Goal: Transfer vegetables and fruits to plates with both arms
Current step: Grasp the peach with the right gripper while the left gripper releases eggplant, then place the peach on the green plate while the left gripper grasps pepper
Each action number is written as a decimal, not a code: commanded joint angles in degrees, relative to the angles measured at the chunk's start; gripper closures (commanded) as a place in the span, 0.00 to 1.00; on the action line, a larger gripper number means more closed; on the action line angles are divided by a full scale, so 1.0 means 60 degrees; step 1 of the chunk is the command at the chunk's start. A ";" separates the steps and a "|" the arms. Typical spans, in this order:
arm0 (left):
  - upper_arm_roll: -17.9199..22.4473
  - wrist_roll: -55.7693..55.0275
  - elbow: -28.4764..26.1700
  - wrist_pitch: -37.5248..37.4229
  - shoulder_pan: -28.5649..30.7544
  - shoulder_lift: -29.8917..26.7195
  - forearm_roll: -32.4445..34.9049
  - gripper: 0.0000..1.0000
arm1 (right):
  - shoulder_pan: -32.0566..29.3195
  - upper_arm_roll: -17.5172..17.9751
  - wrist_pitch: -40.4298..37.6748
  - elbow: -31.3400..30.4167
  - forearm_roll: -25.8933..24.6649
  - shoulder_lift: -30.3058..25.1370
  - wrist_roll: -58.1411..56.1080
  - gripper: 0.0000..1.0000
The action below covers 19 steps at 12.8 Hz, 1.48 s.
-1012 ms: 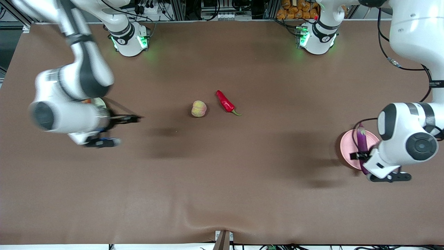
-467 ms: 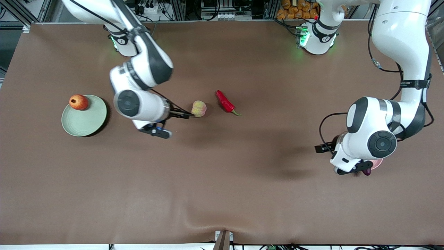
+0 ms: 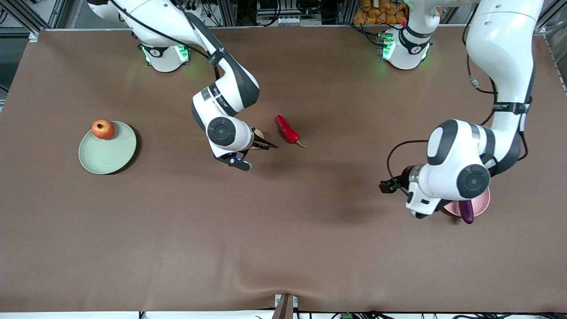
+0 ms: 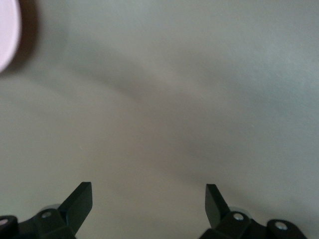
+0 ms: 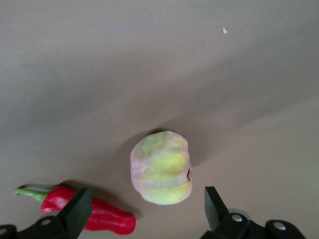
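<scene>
I should transfer the peach onto the mint green plate, so I need to grab it next with my right gripper by its plump middle.
The pale yellow-green peach lies mid-table, and in the front view only its edge shows under the right wrist. My right gripper is open over it, with the peach just ahead of its spread fingers in the right wrist view. The red chili lies beside the peach toward the left arm's end. The pomegranate sits on the mint green plate. The purple eggplant lies on the pink plate, mostly hidden by the left arm. My left gripper is open and empty over bare table beside the pink plate.
The brown table cloth has a raised wrinkle near the front edge. Both arm bases stand along the back edge, with cables and clutter past it.
My right arm swung from the green plate to over the peach, leaving the pomegranate on the plate. My left arm moved off the pink plate toward mid-table, leaving the eggplant there.
</scene>
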 commanded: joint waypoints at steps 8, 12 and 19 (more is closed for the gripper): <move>-0.0181 -0.1609 -0.0451 -0.0951 0.0615 -0.1696 -0.0149 0.00 | 0.0777 -0.0140 0.2037 -0.1295 -0.0450 0.0173 0.0364 0.57; -0.0371 -0.3089 -0.0233 -0.1448 0.0454 -0.1962 0.0729 0.00 | -0.0214 -0.0184 -0.0249 0.0148 -0.0670 0.0145 -0.0539 1.00; -0.0474 -0.3720 0.0237 -0.1655 -0.0436 -0.1422 0.0555 0.00 | -0.4752 -0.0184 -0.3701 0.2147 -0.0699 -0.0543 -0.6772 1.00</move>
